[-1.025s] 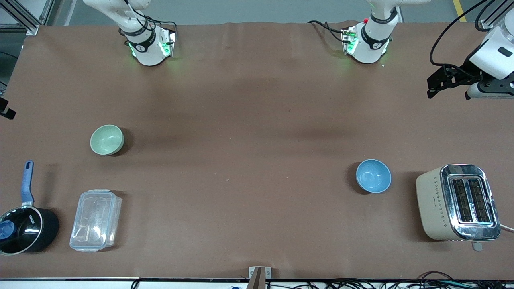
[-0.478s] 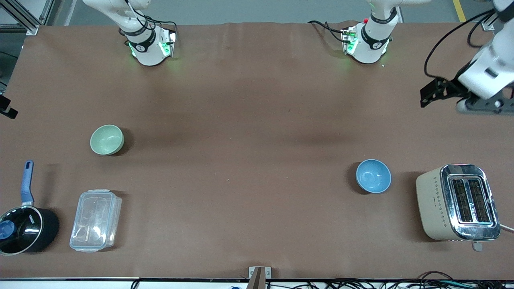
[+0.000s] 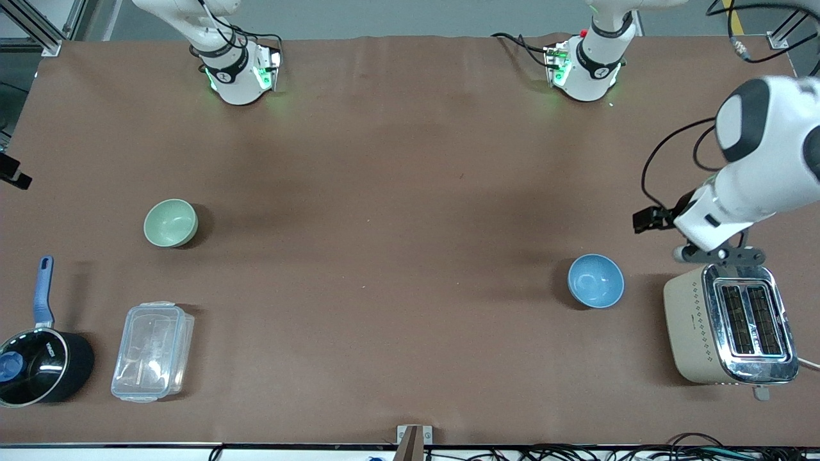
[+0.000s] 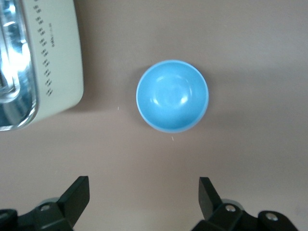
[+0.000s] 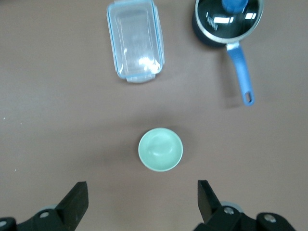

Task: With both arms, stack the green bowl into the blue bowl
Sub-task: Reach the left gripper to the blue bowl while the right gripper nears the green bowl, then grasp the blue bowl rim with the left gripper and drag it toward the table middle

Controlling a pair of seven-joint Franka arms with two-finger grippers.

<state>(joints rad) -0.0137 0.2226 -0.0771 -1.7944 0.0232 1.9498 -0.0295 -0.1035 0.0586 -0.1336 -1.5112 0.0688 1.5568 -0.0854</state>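
The left gripper takes hold of the blue bowl by its rim (image 3: 617, 269) next, and the blue bowl's hollow stays free to take in the green bowl (image 3: 170, 222).
The green bowl (image 3: 170, 222) sits upright and empty toward the right arm's end of the table; it also shows in the right wrist view (image 5: 160, 149). The blue bowl (image 3: 595, 280) sits upright and empty toward the left arm's end, beside the toaster; it also shows in the left wrist view (image 4: 172, 95). My left gripper (image 4: 144, 197) is open and empty, high over the table beside the blue bowl; its hand (image 3: 717, 253) hangs over the toaster's edge. My right gripper (image 5: 143, 199) is open and empty, high over the table beside the green bowl.
A cream toaster (image 3: 730, 323) stands next to the blue bowl at the left arm's end. A clear plastic container (image 3: 152, 351) and a black pot with a blue handle (image 3: 38, 358) lie nearer to the front camera than the green bowl.
My left arm has swung down from the table's end to over the toaster's edge, closer to the blue bowl. The bowls have not moved.
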